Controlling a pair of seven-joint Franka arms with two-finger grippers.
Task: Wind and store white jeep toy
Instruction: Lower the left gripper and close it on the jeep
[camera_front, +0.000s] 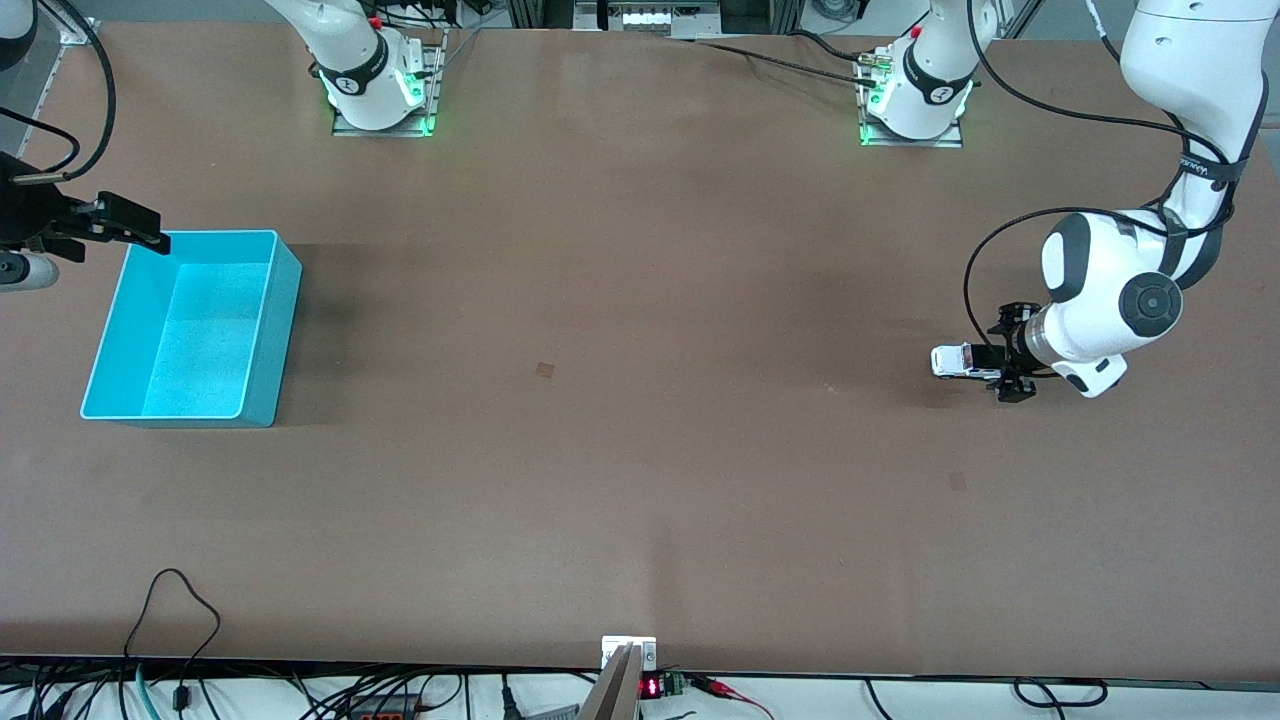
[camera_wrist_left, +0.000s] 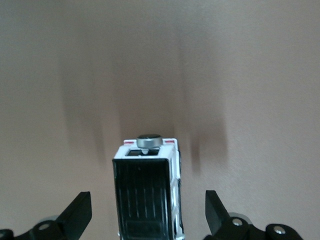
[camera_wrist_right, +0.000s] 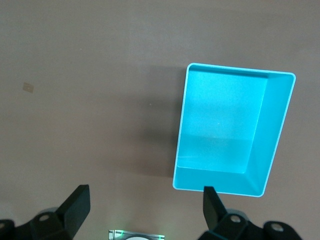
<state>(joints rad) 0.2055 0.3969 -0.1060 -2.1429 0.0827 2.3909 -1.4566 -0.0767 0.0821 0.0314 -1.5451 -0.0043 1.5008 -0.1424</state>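
Observation:
Next, my left gripper grabs the white jeep toy by its sides along the black roof panel (camera_wrist_left: 145, 200), to wind and store it.
The white jeep toy (camera_front: 955, 361) rests on the table toward the left arm's end. My left gripper (camera_front: 1003, 358) is down at table height, open, with the jeep's end lying between its fingers. In the left wrist view the white jeep toy (camera_wrist_left: 147, 192) shows its black roof panel and a round silver knob at one end, and the left gripper (camera_wrist_left: 147, 200) has a clear gap between each black fingertip (camera_wrist_left: 80, 212) and the toy. My right gripper (camera_front: 150, 232) hangs open over the corner of the turquoise bin (camera_front: 285, 330) and holds nothing; the wrist view shows the right gripper (camera_wrist_right: 145, 192) above the bin's edge.
The turquoise bin (camera_wrist_right: 276, 130) has nothing in it and stands toward the right arm's end of the table. The two arm bases (camera_front: 380, 95) (camera_front: 915, 100) stand at the table's edge farthest from the front camera. Cables hang along the edge nearest to it.

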